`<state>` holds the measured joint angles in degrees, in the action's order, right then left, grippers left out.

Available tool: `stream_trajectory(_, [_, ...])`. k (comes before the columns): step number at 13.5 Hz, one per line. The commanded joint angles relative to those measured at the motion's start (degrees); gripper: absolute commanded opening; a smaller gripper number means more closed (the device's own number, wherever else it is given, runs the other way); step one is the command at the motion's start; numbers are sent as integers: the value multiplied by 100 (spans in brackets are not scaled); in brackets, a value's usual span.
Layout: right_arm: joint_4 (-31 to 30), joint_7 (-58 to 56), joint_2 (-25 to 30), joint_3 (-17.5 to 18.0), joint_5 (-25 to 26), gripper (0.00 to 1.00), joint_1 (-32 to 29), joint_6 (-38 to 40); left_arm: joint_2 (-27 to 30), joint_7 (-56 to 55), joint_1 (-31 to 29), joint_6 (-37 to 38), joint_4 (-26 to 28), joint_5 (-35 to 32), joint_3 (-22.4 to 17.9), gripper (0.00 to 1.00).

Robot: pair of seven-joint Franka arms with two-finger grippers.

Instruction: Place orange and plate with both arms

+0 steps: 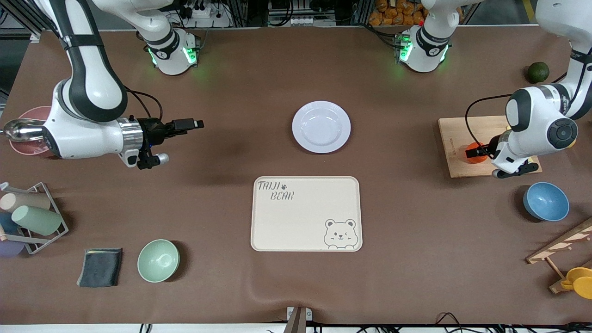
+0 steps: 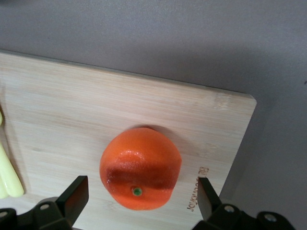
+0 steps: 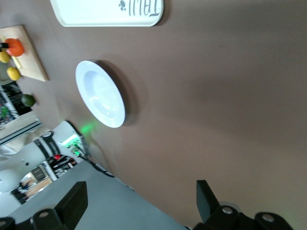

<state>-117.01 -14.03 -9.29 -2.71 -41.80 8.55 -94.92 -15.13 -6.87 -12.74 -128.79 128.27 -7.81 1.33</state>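
Observation:
The left gripper picks up the orange (image 1: 473, 158) by its round sides next, to place it on the plate (image 1: 321, 126).
The orange (image 1: 473, 158) sits on a wooden cutting board (image 1: 462, 134) at the left arm's end of the table. My left gripper (image 1: 477, 151) is low over it and open. In the left wrist view the orange (image 2: 140, 167) lies between the two fingers (image 2: 76, 194), with a gap on each side. The pale plate (image 1: 321, 126) lies at the table's middle, farther from the front camera than the bear tray. My right gripper (image 1: 196, 124) hangs open and empty over bare table, toward the right arm's end from the plate, which also shows in its wrist view (image 3: 100, 93).
The cream bear tray (image 1: 306, 213) lies nearer the camera than the plate. A dark green fruit (image 1: 538, 72), a blue bowl (image 1: 545, 201) and a wooden rack (image 1: 562, 249) are at the left arm's end. A mint-green bowl (image 1: 158, 260), grey cloth (image 1: 100, 267) and cup rack (image 1: 27, 217) are at the right arm's end. Two lemons (image 2: 7, 177) lie on the table beside the board.

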Motion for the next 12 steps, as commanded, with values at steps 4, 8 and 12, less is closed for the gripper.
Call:
stream_trajectory(4, [-515,-223,165,42,-284,100,-20,-342,-288,36,-114,-181,-83,-133,25,100])
stream_trajectory(8, [-648,-478,103,33,-443,100,-11,-537,-323,36,-123,-216,-83,-142,25,92])
stream_trajectory(12, [-648,-478,94,42,-443,100,112,-773,-359,45,-106,-216,-135,-142,43,39])
